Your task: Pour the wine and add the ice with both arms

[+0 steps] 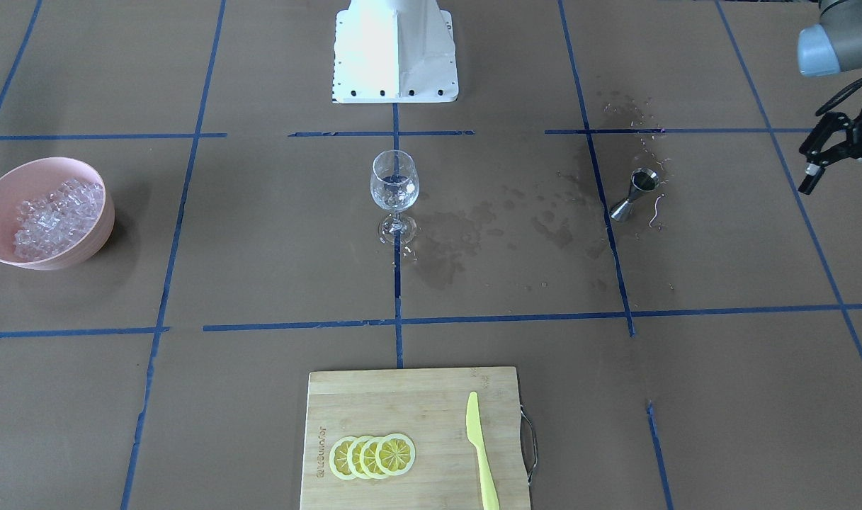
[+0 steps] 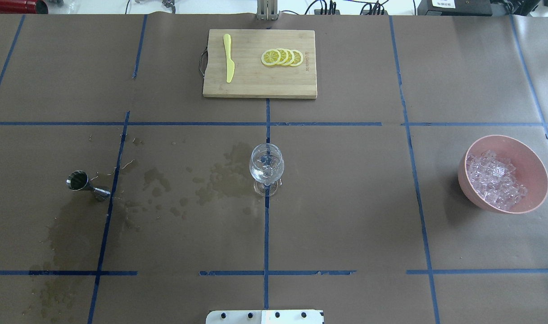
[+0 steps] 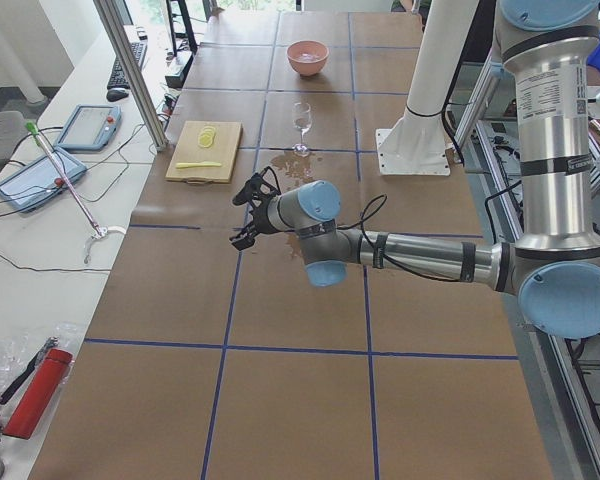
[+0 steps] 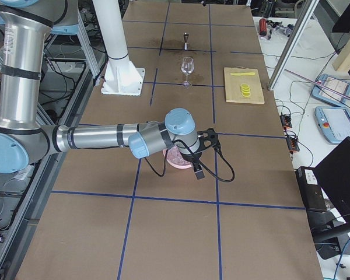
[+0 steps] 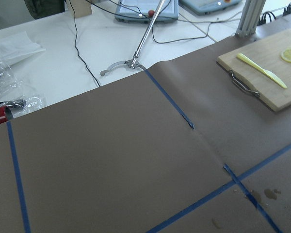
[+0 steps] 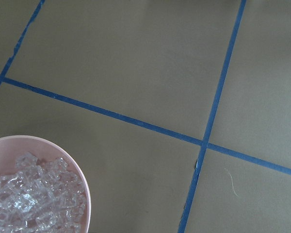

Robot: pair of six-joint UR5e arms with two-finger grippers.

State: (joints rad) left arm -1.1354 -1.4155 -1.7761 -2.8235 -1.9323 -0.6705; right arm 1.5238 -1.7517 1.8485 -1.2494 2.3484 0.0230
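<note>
The steel measuring cup needs to pour wine into the glass [image 1: 394, 188], so my left gripper needs to grip it by its narrow middle [image 1: 630, 199].
A clear stemmed wine glass [image 1: 394, 188] [image 2: 266, 167] stands upright at the table's middle, with a little nearly clear liquid in its bowl. Off to one side, a steel measuring cup [image 1: 636, 193] [image 2: 87, 184] stands upright, dark inside. A heap of ice [image 1: 48, 216] [image 2: 494, 180] [image 6: 24, 204] fills a pink bowl [image 1: 83, 244] [image 2: 472, 193]. My left gripper [image 1: 841, 191] [image 3: 246, 216] hangs open and empty above the table, beyond the measuring cup. In the exterior right view my right gripper [image 4: 205, 153] hovers beside the pink bowl, on its outer side; it is open.
A bamboo cutting board [image 1: 402, 404] [image 2: 255, 83] at the operators' edge carries lemon slices [image 1: 372, 455] and a yellow knife [image 1: 481, 453]. Wet stains [image 1: 473, 227] mark the brown paper between glass and measuring cup. The white pedestal [image 1: 395, 49] stands behind the glass.
</note>
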